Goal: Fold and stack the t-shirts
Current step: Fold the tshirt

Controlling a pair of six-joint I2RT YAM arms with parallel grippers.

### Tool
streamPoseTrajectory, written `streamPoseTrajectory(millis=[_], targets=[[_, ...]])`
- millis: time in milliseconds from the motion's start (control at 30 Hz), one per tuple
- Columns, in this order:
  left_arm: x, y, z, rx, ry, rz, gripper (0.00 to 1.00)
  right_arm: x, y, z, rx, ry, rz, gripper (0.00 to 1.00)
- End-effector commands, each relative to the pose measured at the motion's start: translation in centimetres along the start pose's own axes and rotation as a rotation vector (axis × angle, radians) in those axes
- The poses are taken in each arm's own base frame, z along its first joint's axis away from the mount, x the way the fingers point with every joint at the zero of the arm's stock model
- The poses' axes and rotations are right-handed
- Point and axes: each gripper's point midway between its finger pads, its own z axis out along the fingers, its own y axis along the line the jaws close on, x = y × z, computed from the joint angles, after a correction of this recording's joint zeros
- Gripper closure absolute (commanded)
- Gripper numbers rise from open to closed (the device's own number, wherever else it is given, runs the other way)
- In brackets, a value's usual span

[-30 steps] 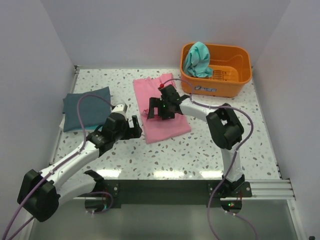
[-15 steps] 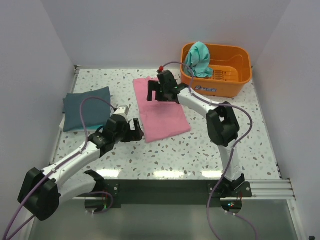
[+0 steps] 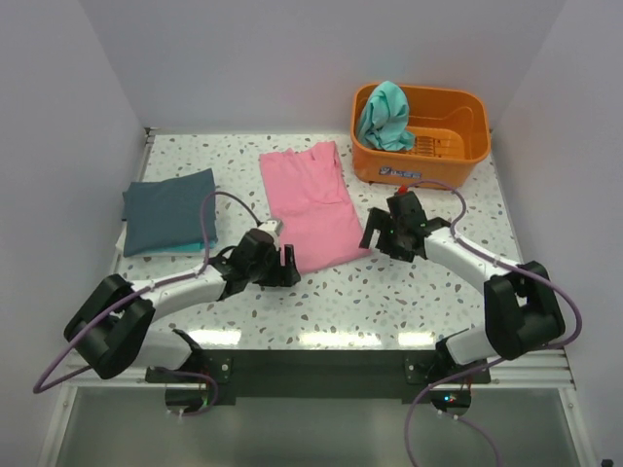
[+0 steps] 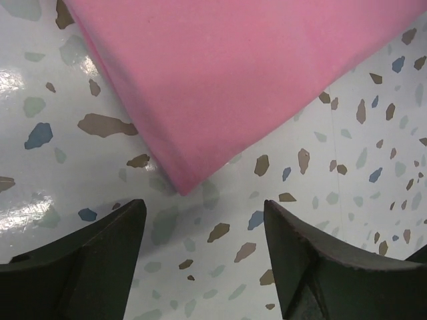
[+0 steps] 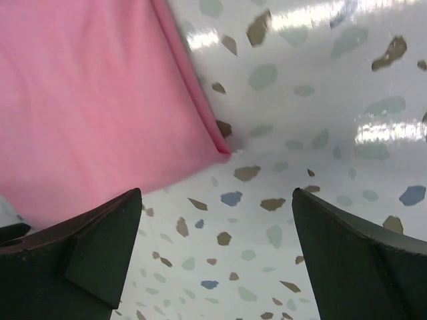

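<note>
My right gripper should next grab the pink t-shirt's basket-side near corner [image 3: 367, 254] [image 5: 219, 153] to fold the pink t-shirt over, while my left gripper is at the t-shirt's other corner.
The pink t-shirt [image 3: 311, 204] lies folded into a long strip in the middle of the table. My left gripper [image 3: 288, 269] is open, just before its near left corner [image 4: 183, 183]. My right gripper [image 3: 374, 233] is open, just beside its near right corner [image 5: 223, 152]. Neither touches the cloth. The dark slate t-shirt [image 3: 168, 209] lies folded at the left, with a teal edge under it. A teal t-shirt [image 3: 384, 115] hangs over the rim of the orange basket [image 3: 458, 146].
The orange basket stands at the back right of the speckled table. White walls close the left, back and right sides. Cables loop from both arms over the table.
The right gripper has left the middle of the pink shirt and come back to its near right corner. The left gripper has moved right to the near left corner.
</note>
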Motion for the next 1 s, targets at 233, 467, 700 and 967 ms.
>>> streamPoseTrajectory(millis=[233, 467, 700, 967], targets=[[-1.3, 0.2, 2.8, -0.043, -0.041, 0.001, 0.51, 2.2, 0.6, 2.8, -0.097, 0.098, 0.075, 0.33], [-0.9, 0.7, 3.6, -0.066, -0.017, 0.008, 0.89, 3.3, -0.2, 5.4, -0.068, 0.137, 0.088, 0.46], [-1.0, 0.2, 3.1, -0.057, -0.026, 0.033, 1.0, 4.4, -0.3, 6.0, -0.07, 0.186, 0.078, 0.97], [3.5, -5.0, -1.9, 0.066, 0.025, 0.089, 1.0, 6.3, -3.1, -1.9, -0.055, 0.137, 0.025, 1.0]])
